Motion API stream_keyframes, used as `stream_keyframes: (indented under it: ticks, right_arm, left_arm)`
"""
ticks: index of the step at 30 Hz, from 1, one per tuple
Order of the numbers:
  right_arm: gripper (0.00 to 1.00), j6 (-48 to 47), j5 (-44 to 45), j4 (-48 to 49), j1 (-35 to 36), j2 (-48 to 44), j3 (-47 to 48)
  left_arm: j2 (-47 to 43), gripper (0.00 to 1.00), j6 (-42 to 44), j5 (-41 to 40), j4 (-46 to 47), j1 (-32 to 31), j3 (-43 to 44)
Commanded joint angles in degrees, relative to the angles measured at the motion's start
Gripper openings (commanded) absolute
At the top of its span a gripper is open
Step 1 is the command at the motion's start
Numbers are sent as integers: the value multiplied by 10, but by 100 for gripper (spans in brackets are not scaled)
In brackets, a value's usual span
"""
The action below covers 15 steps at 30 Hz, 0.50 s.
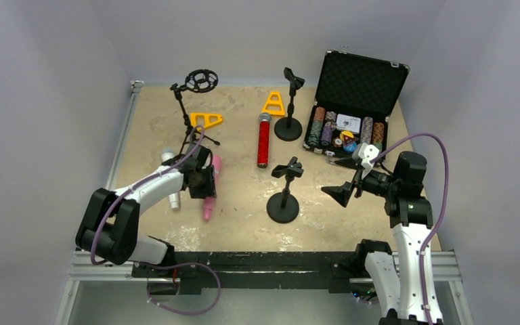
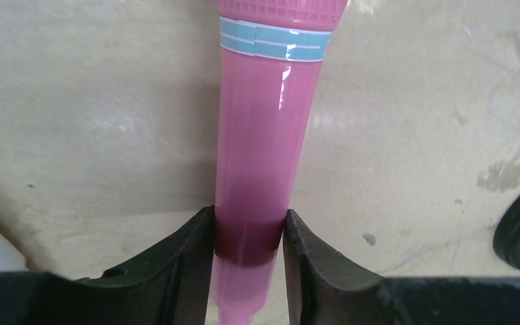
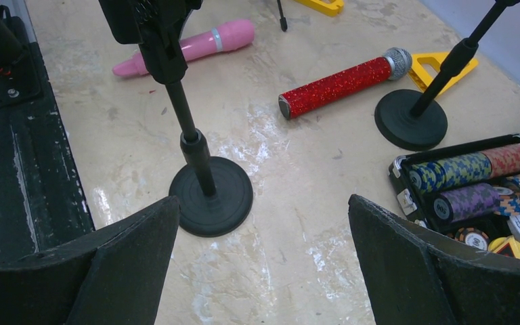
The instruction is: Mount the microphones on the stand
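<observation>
My left gripper keeps hold of the pink microphone until it is farther onto the empty table toward the black stand: opening now would leave it close beside the white microphone.
My left gripper is shut on the pink microphone with a light blue band near its tail end, low at the table. In the left wrist view the fingers press both sides of its handle. The white microphone lies just left of it, partly hidden by the arm. The glittery red microphone lies flat at mid-table and also shows in the right wrist view. A short black stand with an empty clip stands near the front. My right gripper is open and empty to its right, also in its own view.
A second clip stand stands at the back, a tripod stand with a ring at the back left. Two yellow triangles lie nearby. An open case of poker chips sits at the back right.
</observation>
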Motion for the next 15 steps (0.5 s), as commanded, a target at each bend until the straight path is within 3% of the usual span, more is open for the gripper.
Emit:
stream_keyframes:
  ticks: [1, 15]
  right_arm:
    - [98, -11, -6, -1, 2, 0, 23]
    - [98, -15, -5, -3, 2, 7, 23]
  left_arm:
    - [-37, 7, -16, 51, 14, -38, -26]
    - [-9, 9, -50, 4, -20, -155, -25]
